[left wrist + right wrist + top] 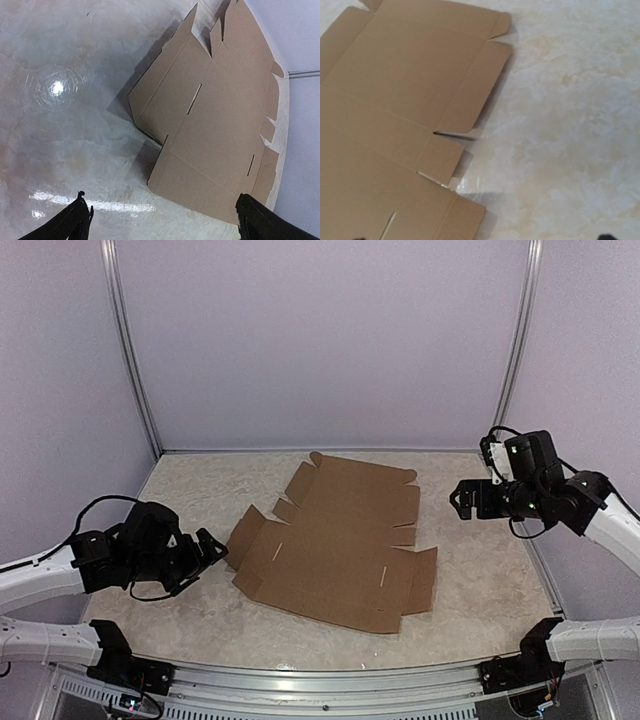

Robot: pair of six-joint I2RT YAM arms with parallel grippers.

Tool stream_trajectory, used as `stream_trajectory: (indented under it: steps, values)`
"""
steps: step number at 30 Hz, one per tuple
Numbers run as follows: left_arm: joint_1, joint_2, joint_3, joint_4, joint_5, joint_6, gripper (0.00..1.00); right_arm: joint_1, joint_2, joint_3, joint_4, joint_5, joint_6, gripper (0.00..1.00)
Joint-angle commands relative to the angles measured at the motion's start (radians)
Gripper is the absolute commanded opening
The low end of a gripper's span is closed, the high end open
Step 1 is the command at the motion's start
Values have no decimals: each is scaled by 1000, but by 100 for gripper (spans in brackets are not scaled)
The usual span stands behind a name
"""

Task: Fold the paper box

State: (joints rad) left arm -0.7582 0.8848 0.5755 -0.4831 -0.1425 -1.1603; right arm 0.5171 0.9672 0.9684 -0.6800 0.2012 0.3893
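Observation:
My left gripper is going to pinch the raised edge of the near corner flap next, to turn the paper box for folding.
The paper box is a plain brown cardboard sheet with flaps, tabs and slits. It lies almost flat in the middle of the table, with its left flaps raised a little. My left gripper is open and empty, low over the table just left of the sheet's left flaps. In the left wrist view the box lies ahead between my wide-spread fingertips. My right gripper is open and empty, hovering right of the sheet's right edge. The right wrist view shows the box's right flaps; only the very tips of the fingers show at the bottom edge.
The table has a pale marbled top with glossy reflections. Lilac walls close off the back and sides, with metal posts at the rear corners. A metal rail runs along the near edge between the arm bases.

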Motion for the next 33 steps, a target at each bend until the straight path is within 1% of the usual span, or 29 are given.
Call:
stream_trajectory:
  steps: [1, 3, 4, 9, 10, 15, 22, 27, 31, 33]
  values:
    - [-13, 17, -82, 180, 103, -118, 99, 14, 24, -18, 46, -48, -9, 100]
    - [-12, 50, -126, 284, 160, -152, 95, 14, 29, -18, 56, -57, -8, 100]
    - [-13, 71, -133, 309, 175, -160, 94, 14, 30, -21, 59, -61, -4, 100]
    - [-24, 189, -111, 343, 183, -149, 91, 14, 10, -46, 68, -68, 1, 100]
    - [-24, 207, -112, 355, 187, -156, 89, 14, 3, -52, 69, -65, 3, 100]
    - [-23, 300, -111, 413, 201, -160, 71, 14, -33, -80, 70, -55, 5, 100]
    - [-26, 378, -106, 444, 193, -162, 56, 14, -64, -83, 57, -45, -2, 100]
    - [-29, 412, -93, 449, 184, -146, 40, 14, -60, -83, 57, -41, -4, 100]
    - [-25, 422, -81, 422, 161, -123, 32, 14, -57, -84, 61, -42, -4, 100]
    - [-23, 412, -74, 399, 146, -108, 30, 14, -61, -89, 65, -49, -8, 100]
